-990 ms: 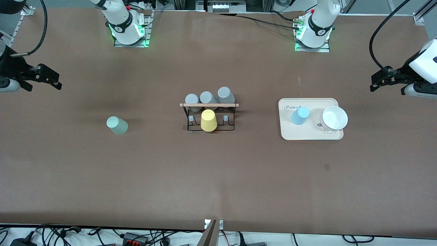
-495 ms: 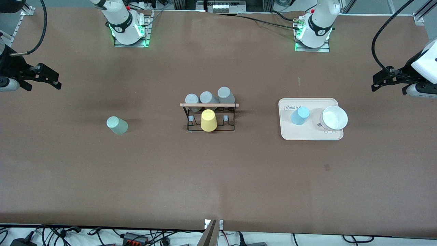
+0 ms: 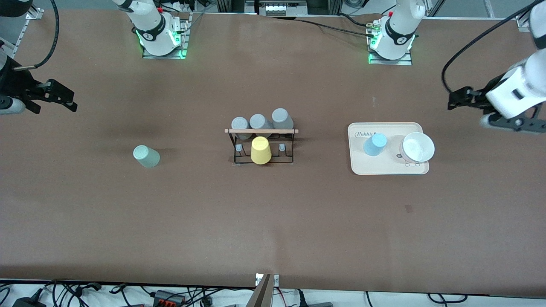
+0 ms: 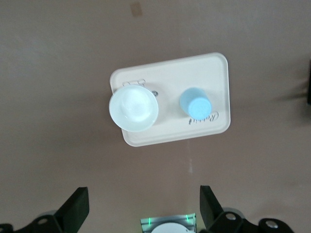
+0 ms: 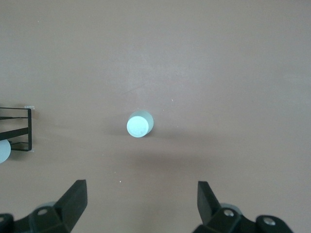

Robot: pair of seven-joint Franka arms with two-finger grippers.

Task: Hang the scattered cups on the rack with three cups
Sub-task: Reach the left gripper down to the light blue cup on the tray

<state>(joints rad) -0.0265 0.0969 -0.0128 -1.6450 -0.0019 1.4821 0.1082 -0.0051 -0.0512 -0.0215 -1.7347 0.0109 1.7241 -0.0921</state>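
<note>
My left gripper will next grab the light blue cup by its closed base end (image 3: 379, 140) to hang it on a bare peg of the black wire rack (image 3: 261, 131).
The light blue cup (image 3: 375, 144) stands upside down on a cream tray (image 3: 362, 165); it also shows in the left wrist view (image 4: 196, 103). The pale mint green cup (image 3: 146, 156) stands upside down on the table toward the right arm's end, and shows in the right wrist view (image 5: 140, 124). The black wire rack (image 3: 261, 131) with its wooden rod stands mid-table. My left gripper (image 3: 454, 99) (image 4: 143, 206) is open and empty, in the air over the table beside the tray. My right gripper (image 3: 70, 101) (image 5: 141, 196) is open and empty, high over the right arm's end; that arm waits.
The rack holds three grey cups (image 3: 259, 123) and a yellow cup (image 3: 260, 150). Two pegs (image 3: 282, 147) beside the yellow cup are bare. A white bowl (image 3: 418, 147) (image 4: 133, 109) stands on the tray next to the blue cup. The rack's edge (image 5: 22, 128) shows in the right wrist view.
My left arm has swung in from the table's end toward the tray, its gripper still open. The right arm and the cups have not moved.
</note>
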